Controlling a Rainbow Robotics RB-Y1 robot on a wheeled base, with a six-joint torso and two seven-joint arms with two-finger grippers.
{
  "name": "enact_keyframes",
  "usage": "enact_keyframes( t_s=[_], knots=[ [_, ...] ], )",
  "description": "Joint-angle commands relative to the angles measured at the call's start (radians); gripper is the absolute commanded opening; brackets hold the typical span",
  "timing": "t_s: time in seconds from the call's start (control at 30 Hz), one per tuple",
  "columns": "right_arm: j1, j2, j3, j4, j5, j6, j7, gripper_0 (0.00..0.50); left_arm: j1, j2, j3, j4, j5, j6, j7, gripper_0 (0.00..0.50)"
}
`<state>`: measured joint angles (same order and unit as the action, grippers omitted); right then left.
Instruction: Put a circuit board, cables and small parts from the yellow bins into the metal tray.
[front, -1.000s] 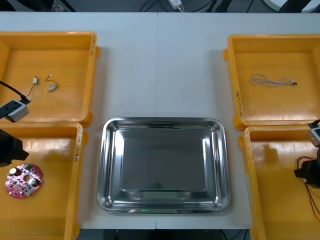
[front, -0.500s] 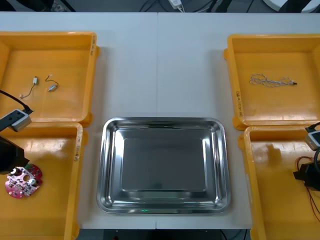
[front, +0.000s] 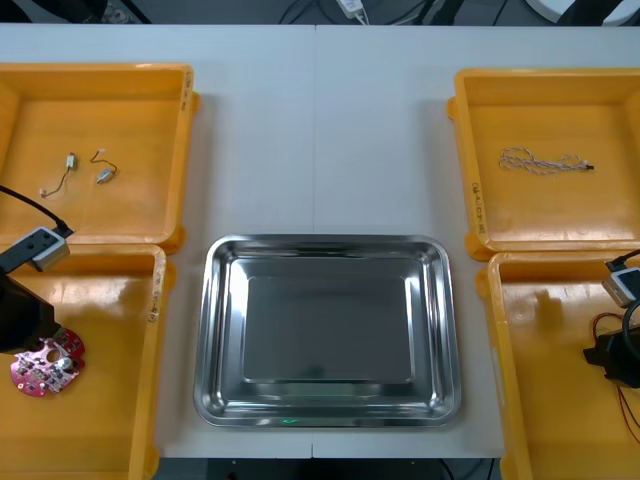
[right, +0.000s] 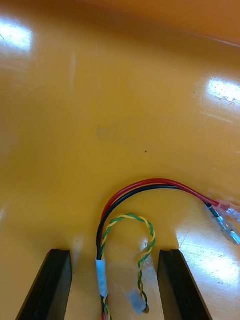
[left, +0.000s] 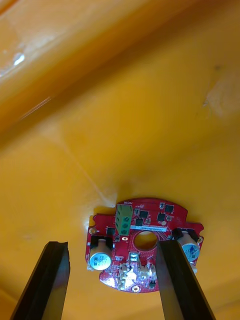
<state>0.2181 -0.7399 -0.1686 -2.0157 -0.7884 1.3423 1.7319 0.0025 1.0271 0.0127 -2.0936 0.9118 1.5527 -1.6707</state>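
My right gripper grabs the red and yellow cable by its white sleeve (right: 101, 277) next, to put the cable into the metal tray.
A round red circuit board (left: 145, 242) lies on the floor of the near left yellow bin (front: 105, 400). My left gripper (left: 112, 287) is open low over it, one finger beside the board and the other over part of it. In the front view the left gripper (front: 25, 325) covers the far-left edge of the circuit board (front: 45, 362). My right gripper (right: 115, 290) is open in the near right yellow bin (front: 555, 400), its fingers either side of a red and black cable (right: 132, 192) with a green and yellow twisted pair. The right gripper (front: 615, 358) sits at that bin's right side.
The bare metal tray (front: 215, 300) sits in the middle between the bins. The far left yellow bin (front: 130, 210) holds small metal parts (front: 104, 174) with thin wires. A twisted blue and white cable (front: 545, 160) lies in the far right yellow bin (front: 560, 215).
Both arms have moved a little toward the table's near edge and lower into their bins. The left gripper has closed in on the circuit board, the right on the cable.
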Motion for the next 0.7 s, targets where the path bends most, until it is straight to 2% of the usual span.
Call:
enact_keyframes(
  t_s=[0.03, 0.07, 0.1, 0.2, 0.27, 0.3, 0.33, 0.7],
  knots=[
    [0.032, 0.022, 0.024, 0.000, 0.017, -0.008, 0.032, 0.386, 0.031, 0.045, -0.030, 0.003, -0.017, -0.032, -0.172, 0.500],
    [0.032, 0.025, 0.024, 0.000, 0.018, -0.008, 0.034, 0.340, 0.036, 0.045, -0.033, 0.003, -0.017, -0.040, -0.176, 0.500],
    [0.032, 0.027, 0.024, 0.000, 0.020, -0.008, 0.034, 0.331, 0.039, 0.047, -0.033, 0.003, -0.017, -0.046, -0.179, 0.500],
    [0.032, 0.033, 0.024, 0.000, 0.026, -0.008, 0.034, 0.250, 0.056, 0.056, -0.039, 0.003, -0.011, -0.075, -0.202, 0.500],
    [0.032, 0.039, 0.024, 0.003, 0.029, -0.008, 0.034, 0.130, 0.070, 0.064, -0.042, 0.004, -0.010, -0.098, -0.235, 0.500],
    [0.032, 0.040, 0.024, 0.012, 0.028, -0.008, 0.034, 0.053, 0.077, 0.067, -0.042, 0.004, -0.010, -0.109, -0.241, 0.500],
    [0.032, 0.042, 0.024, 0.015, 0.028, -0.011, 0.034, 0.005, 0.080, 0.068, -0.042, 0.004, -0.011, -0.114, -0.242, 0.500],
    [0.018, 0.043, 0.020, 0.032, 0.020, -0.045, 0.054, 0.000, 0.096, 0.073, -0.065, 0.037, -0.010, -0.169, -0.276, 0.500]
  ],
)
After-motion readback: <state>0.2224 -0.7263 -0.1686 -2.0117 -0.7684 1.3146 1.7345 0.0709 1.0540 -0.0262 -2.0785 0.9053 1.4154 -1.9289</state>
